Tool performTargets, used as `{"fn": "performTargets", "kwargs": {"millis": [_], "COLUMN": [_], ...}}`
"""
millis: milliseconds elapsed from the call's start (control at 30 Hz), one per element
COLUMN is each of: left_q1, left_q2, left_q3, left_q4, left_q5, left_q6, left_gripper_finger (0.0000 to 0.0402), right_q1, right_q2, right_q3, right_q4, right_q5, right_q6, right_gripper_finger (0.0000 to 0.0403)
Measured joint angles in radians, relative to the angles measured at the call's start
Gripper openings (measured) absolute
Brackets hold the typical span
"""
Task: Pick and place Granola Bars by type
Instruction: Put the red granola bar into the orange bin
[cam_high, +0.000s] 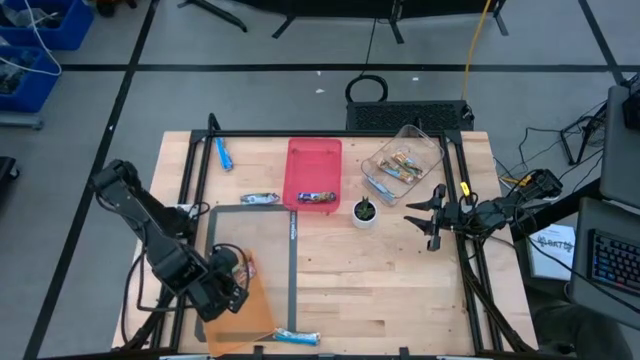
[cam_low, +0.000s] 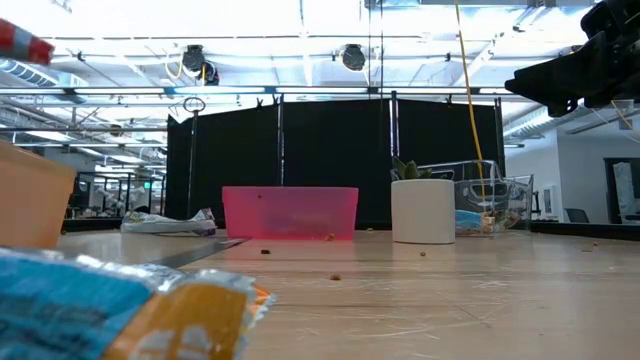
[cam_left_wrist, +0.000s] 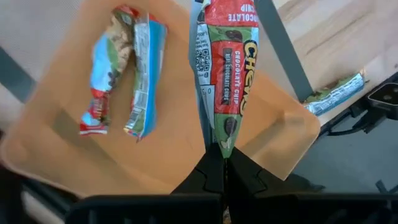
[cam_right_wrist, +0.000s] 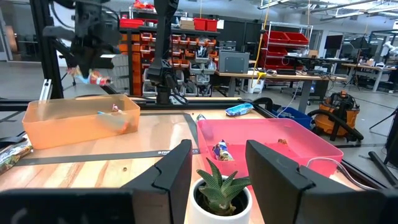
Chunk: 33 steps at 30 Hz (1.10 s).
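The bar's far end (cam_left_wrist: 229, 11) crosses the tray's rim high up, so my left gripper now lowers the chocolate-chip bar (cam_left_wrist: 227, 68) into the orange tray before it opens.
My left gripper (cam_left_wrist: 225, 163) is shut on a red-and-green chocolate-chip granola bar (cam_left_wrist: 227, 68) above the orange tray (cam_high: 240, 318), near the table's near-left corner. Two blue-and-red bars (cam_left_wrist: 99, 87) (cam_left_wrist: 146, 74) lie flat in that tray. One dark bar (cam_high: 318, 197) lies in the pink tray (cam_high: 313, 150). Several bars lie in the clear container (cam_high: 405, 165). Loose bars rest on the table: a blue one (cam_high: 222, 152), one (cam_high: 260, 198) left of the pink tray and one (cam_high: 298, 338) at the near edge. My right gripper (cam_high: 432, 215) hangs open, right of the plant. My left gripper pinches the chocolate-chip bar by its end seam (cam_left_wrist: 225, 144) between the two fingers, coming from above. The bar is lifted clear over the orange tray (cam_left_wrist: 273, 118), as the right wrist view also shows (cam_right_wrist: 93, 78).
A small potted plant in a white cup (cam_high: 365, 212) stands between the pink tray and my right gripper (cam_right_wrist: 217, 163). A grey-edged mat (cam_high: 292, 270) lies under the orange tray. Black frame rails run along the table's left and right sides.
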Motion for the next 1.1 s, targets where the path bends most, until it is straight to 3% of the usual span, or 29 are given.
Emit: {"fn": "performTargets", "kwargs": {"millis": [300, 1100], "left_q1": [-0.050, -0.081], "left_q2": [0.000, -0.001], "left_q3": [-0.158, -0.432], "left_q4": [0.215, 0.511], "left_q5": [0.008, 0.030], "left_q6": [-0.070, -0.118], "left_gripper_finger": [0.0001, 0.0001], "right_q1": [0.000, 0.000], "right_q2": [0.000, 0.000], "right_q3": [0.000, 0.000], "right_q4": [0.000, 0.000], "right_q5": [0.000, 0.000], "right_q6": [0.000, 0.000], "right_gripper_finger": [0.0142, 0.0142]}}
